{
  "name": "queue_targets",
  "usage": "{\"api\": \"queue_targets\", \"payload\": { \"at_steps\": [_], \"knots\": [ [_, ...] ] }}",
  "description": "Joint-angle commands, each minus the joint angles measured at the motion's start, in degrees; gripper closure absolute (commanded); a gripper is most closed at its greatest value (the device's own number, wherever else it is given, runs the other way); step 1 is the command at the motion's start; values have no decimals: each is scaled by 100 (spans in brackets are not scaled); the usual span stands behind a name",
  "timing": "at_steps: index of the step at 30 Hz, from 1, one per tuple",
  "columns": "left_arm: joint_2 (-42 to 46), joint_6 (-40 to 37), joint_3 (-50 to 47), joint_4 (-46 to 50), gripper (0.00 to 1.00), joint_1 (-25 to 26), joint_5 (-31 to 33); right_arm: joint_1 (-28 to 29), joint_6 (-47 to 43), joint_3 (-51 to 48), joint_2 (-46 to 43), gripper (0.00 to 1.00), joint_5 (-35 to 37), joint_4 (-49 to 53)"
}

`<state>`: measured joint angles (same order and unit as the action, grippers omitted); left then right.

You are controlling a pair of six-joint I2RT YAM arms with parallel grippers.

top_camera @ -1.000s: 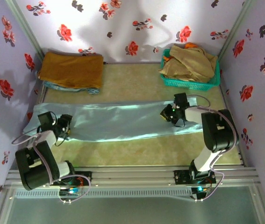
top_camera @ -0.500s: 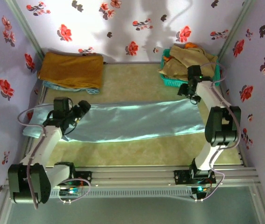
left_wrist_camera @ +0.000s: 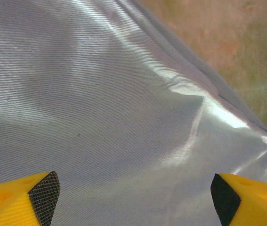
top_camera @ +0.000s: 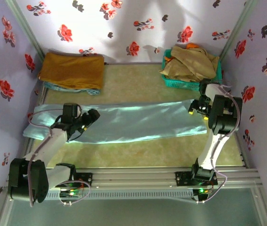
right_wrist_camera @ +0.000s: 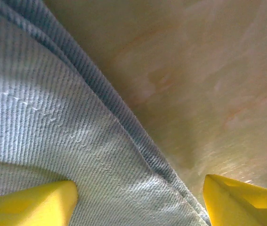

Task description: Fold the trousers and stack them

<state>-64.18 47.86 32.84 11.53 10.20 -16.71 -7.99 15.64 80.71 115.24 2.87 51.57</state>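
Next, my right gripper grabs the trousers (top_camera: 133,122) by the layered hem edge at their end (top_camera: 198,115) to fold that end over the rest.
The pale blue-grey trousers (top_camera: 133,122) lie flat in a long band across the table, legs folded together. My left gripper (top_camera: 92,116) hovers over their left part, open, with smooth cloth (left_wrist_camera: 114,108) beneath its yellow fingers (left_wrist_camera: 43,197) and nothing between them. At the trousers' right end, near the far corner, my right gripper (top_camera: 194,109) stands open. In the right wrist view the ribbed hem edge of the trousers (right_wrist_camera: 76,136) runs diagonally between the two open fingers (right_wrist_camera: 34,205), with bare table (right_wrist_camera: 194,84) beside it.
A folded mustard-brown cloth (top_camera: 72,69) lies on a bluish garment at the back left. A teal basket (top_camera: 190,84) with beige-tan garments (top_camera: 190,63) stands at the back right, just behind the right gripper. Flowered walls close in on three sides.
Both grippers have opened. The left arm reached rightward from the trousers' left end and rose above the cloth. The right arm left the cloth, swung back toward the basket, then came down at the right end.
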Motion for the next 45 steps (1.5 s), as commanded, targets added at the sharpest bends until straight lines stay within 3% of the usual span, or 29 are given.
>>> {"api": "queue_targets", "payload": {
  "at_steps": [1,4,13,17,22,28,32,38,45],
  "knots": [
    [199,77,-177,-388,14,17,-183,-20,-169,120,555,33,-313,392],
    [283,139,-212,-476,14,17,-189,-102,-211,199,612,39,-483,392],
    [396,-4,-132,-305,14,9,-199,-273,-102,146,526,99,-724,396],
    [422,-108,-117,-215,14,9,-193,-327,229,-157,-143,100,-628,96],
    [441,-214,-76,-55,14,9,-193,-361,559,-28,-1180,100,571,553],
    [451,-299,0,23,14,9,-197,-281,696,120,-2073,100,447,750],
    [394,-348,-2,77,14,9,-158,460,782,192,-2535,100,165,896],
    [356,-449,82,221,14,9,-97,2261,1312,238,-2957,100,-178,941],
    [194,-584,196,333,14,0,122,4193,2479,256,-2691,100,-575,248]
  ]
}}
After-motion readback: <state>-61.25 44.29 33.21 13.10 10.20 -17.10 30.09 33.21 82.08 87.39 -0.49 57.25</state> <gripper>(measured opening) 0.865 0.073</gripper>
